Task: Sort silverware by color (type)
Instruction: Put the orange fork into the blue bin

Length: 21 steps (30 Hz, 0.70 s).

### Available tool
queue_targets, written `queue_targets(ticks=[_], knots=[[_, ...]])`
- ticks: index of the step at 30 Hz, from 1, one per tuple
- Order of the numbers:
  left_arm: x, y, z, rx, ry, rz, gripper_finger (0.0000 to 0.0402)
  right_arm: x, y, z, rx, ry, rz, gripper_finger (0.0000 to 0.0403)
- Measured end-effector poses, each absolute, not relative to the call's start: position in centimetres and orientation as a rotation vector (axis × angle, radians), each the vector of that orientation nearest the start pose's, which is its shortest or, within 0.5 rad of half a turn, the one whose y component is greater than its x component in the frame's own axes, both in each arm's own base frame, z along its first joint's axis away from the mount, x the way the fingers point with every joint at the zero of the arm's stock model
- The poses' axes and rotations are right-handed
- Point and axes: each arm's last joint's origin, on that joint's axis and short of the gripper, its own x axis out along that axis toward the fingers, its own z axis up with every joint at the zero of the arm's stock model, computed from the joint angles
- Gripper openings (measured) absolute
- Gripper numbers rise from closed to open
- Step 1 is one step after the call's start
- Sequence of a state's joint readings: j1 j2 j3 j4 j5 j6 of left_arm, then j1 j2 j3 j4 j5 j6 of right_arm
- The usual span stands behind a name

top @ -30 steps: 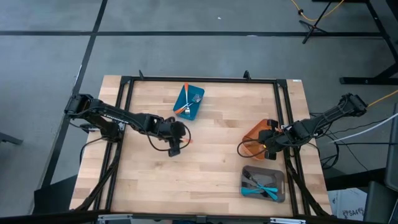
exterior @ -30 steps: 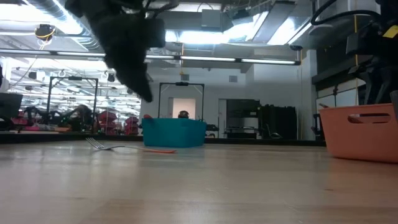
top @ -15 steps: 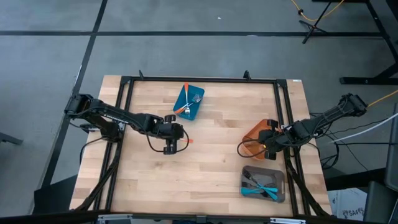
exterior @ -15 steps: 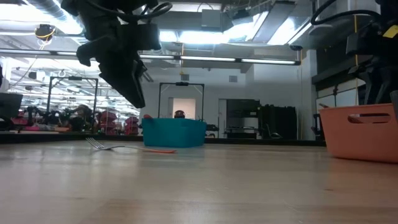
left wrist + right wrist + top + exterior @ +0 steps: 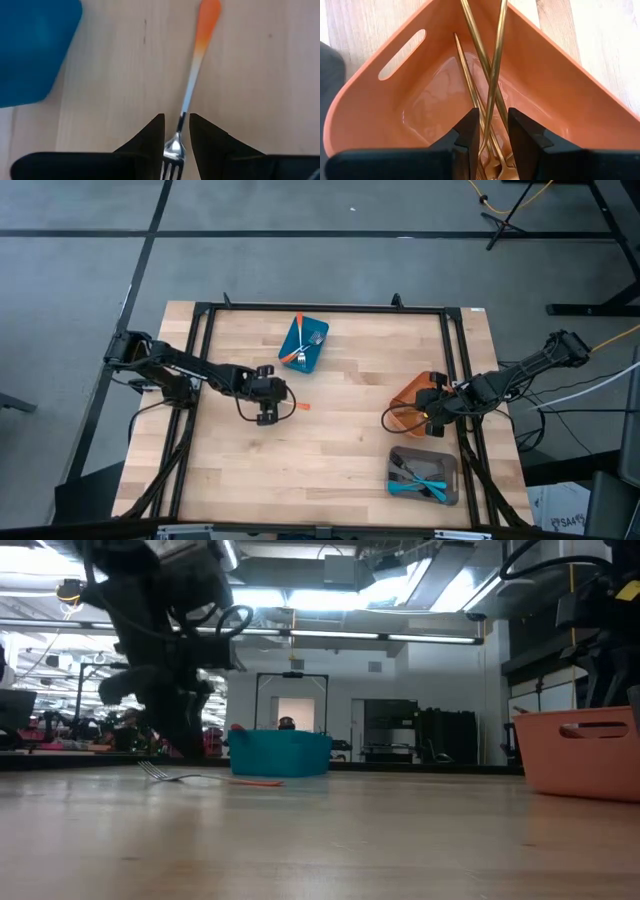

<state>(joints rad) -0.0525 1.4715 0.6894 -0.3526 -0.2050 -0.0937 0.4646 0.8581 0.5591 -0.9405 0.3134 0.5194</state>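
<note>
The orange-handled fork will go into the blue container (image 5: 303, 344) (image 5: 32, 47), so next my left gripper will grab the fork by its slim neck above the tines to sort it.
A fork with an orange handle (image 5: 192, 80) lies flat on the wooden table (image 5: 330, 450), to the right of my left gripper (image 5: 270, 408). In the left wrist view my left gripper (image 5: 176, 131) is open, one finger on each side of the fork's thin neck just past the tines. In the low view it hangs a little above the tines (image 5: 150, 771). My right gripper (image 5: 493, 140) waits open over the orange container (image 5: 395, 100), where several gold forks (image 5: 490, 75) lean against the far wall.
The blue container (image 5: 305, 345) at the far middle holds an orange-handled fork and another fork. The grey container (image 5: 423, 475) at the near right holds blue-handled forks. The orange container (image 5: 412, 402) stands at the right. A black frame (image 5: 320, 307) borders the table.
My left gripper has come down and moved a little toward the table's left edge, rolling as it went. It now stands low over the tine end of the orange-handled fork. The fork has stayed where it was.
</note>
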Motion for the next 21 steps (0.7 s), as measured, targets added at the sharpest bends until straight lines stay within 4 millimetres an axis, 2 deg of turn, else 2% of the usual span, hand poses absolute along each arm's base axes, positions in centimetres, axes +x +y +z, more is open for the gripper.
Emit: queue_targets(ticks=[14,21], knots=[[23.7,0.3,12.6,-0.007,1.092,0.169,0.0084,12.0,5.0,19.8,-0.009,1.131,-0.166,0.0090],[23.3,0.3,12.2,-0.012,1.102,0.166,0.0083,12.0,5.0,19.8,-0.009,1.131,-0.166,0.0090]])
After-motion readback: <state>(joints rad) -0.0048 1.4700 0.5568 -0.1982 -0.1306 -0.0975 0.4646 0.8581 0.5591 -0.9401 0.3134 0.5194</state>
